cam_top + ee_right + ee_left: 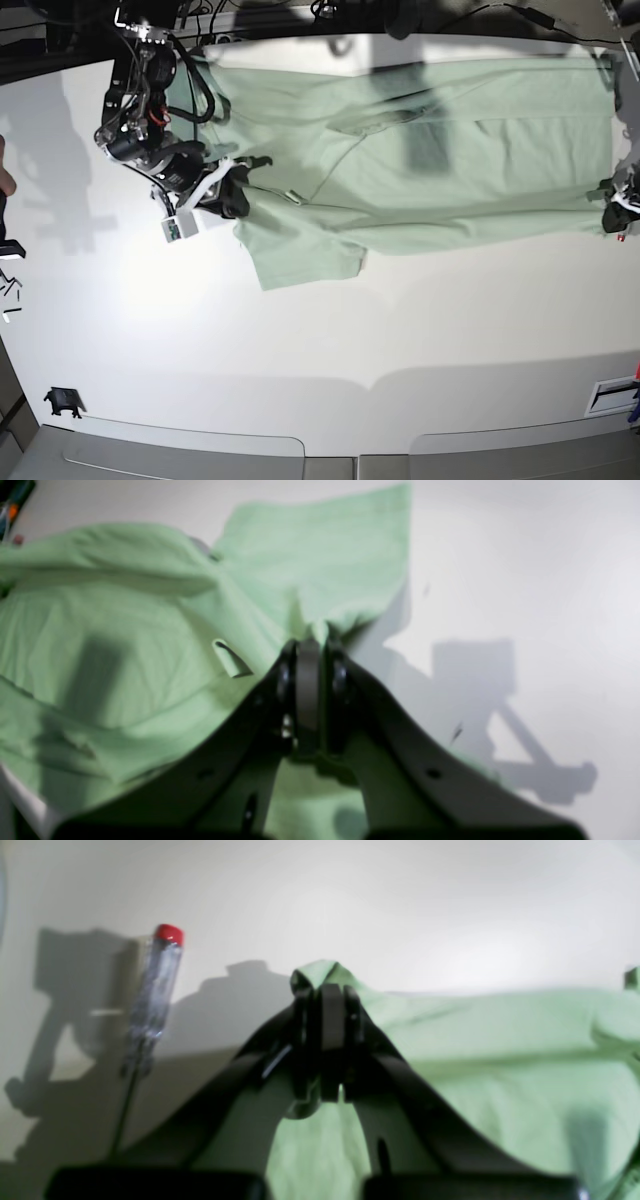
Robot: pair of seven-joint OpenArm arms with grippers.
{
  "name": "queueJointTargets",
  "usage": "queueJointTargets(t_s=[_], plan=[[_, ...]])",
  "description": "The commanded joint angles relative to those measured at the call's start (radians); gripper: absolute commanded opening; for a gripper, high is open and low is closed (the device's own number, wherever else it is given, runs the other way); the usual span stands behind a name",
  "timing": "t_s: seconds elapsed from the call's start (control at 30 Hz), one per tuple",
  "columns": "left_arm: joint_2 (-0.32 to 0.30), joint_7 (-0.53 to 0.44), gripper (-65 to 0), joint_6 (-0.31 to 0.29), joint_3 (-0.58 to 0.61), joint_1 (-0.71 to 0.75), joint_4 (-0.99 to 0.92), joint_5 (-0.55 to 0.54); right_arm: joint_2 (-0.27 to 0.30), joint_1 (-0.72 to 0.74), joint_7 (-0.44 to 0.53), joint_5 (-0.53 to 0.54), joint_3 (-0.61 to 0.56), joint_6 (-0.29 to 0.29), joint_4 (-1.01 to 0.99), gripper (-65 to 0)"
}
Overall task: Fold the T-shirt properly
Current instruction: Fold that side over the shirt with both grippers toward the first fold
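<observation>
My left gripper holds the cloth peak (598, 220) nearer the front, beside the screwdriver. It should stay closed and first carry the peak about 9 cm across, over the T-shirt's body (545, 145), before it lets go.
The pale green T-shirt (420, 150) lies spread along the far side of the white table, one sleeve (300, 255) pointing toward the front. At the base view's left, my right gripper (238, 197) is shut on the T-shirt where that sleeve meets the body. The right wrist view shows its closed jaws (310, 645) pinching a bunched fold, with the sleeve (325, 550) flat beyond. My left gripper (608, 200) is at the far right, at the T-shirt's end. In the left wrist view it (327, 990) is shut on a raised peak of cloth (320, 971).
A screwdriver (157, 980) with a clear handle and red cap lies on the table just beside my left gripper. A small black object (63, 401) sits near the front left corner. Small dark bits (10, 285) lie at the left edge. Cables run behind the table.
</observation>
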Motion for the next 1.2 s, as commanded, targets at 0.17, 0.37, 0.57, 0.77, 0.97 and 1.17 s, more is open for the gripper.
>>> queueJointTargets(t_s=[0.17, 0.37, 0.57, 0.77, 0.97, 1.17], plan=[[-0.031, 0.092, -65.0, -0.003, -0.167, 0.108, 0.145, -0.082, 0.009, -0.073, -0.057, 0.014, 0.005, 0.005, 0.113, -65.0], [-0.031, 0.213, -65.0, -0.003, -0.220, 0.219, 0.179, -0.152, 0.009, -0.154, -0.131, 0.014, 0.005, 0.005, 0.193, -65.0], [-0.031, 0.232, -65.0, -0.003, -0.220, 0.308, 0.179, -0.156, 0.009, -0.230, -0.163, 0.002, 0.016, -0.002, 0.220, -65.0], [-0.030, 0.233, -65.0, -0.003, -0.220, 0.335, 0.179, -0.152, 0.014, -0.235, -0.167, -0.034, 0.115, -0.003, 0.220, -65.0], [-0.030, 0.233, -65.0, -0.003, -0.220, 0.335, 0.179, -0.152, 0.014, -0.237, -0.178, 0.042, 0.207, -0.003, 0.220, -65.0], [-0.030, 0.242, -65.0, -0.003, -0.220, 0.335, 0.179, -0.152, 0.010, -0.238, -0.178, 0.067, 0.214, -0.003, 0.220, -65.0]])
